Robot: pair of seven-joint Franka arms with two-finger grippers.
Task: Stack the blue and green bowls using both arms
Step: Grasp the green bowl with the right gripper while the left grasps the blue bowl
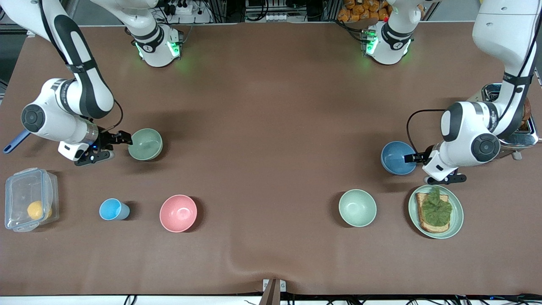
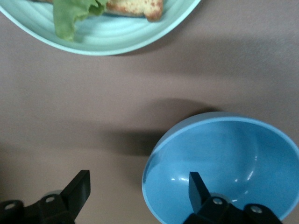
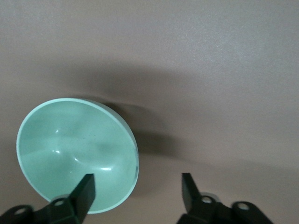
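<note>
My left gripper needs to stack the blue bowl with the green bowl, so it should next grab the blue bowl by its rim (image 1: 405,144).
The sage-green bowl (image 1: 145,144) stands toward the right arm's end of the table. My right gripper (image 1: 123,139) is open at its rim. In the right wrist view (image 3: 137,181) one finger is over the inside of the green bowl (image 3: 70,144) and the other is outside it. The blue bowl (image 1: 397,158) stands toward the left arm's end. My left gripper (image 1: 413,159) is open at its rim. In the left wrist view (image 2: 138,179) one finger is over the inside of the blue bowl (image 2: 233,158) and the other is over bare table.
Nearer the front camera are a paler green bowl (image 1: 357,207), a green plate (image 1: 456,220) with toast and lettuce, seen also in the left wrist view (image 2: 117,39), a pink bowl (image 1: 178,213), a light-blue cup (image 1: 113,209) and a clear box (image 1: 30,205). A toaster (image 1: 521,133) stands beside the left arm.
</note>
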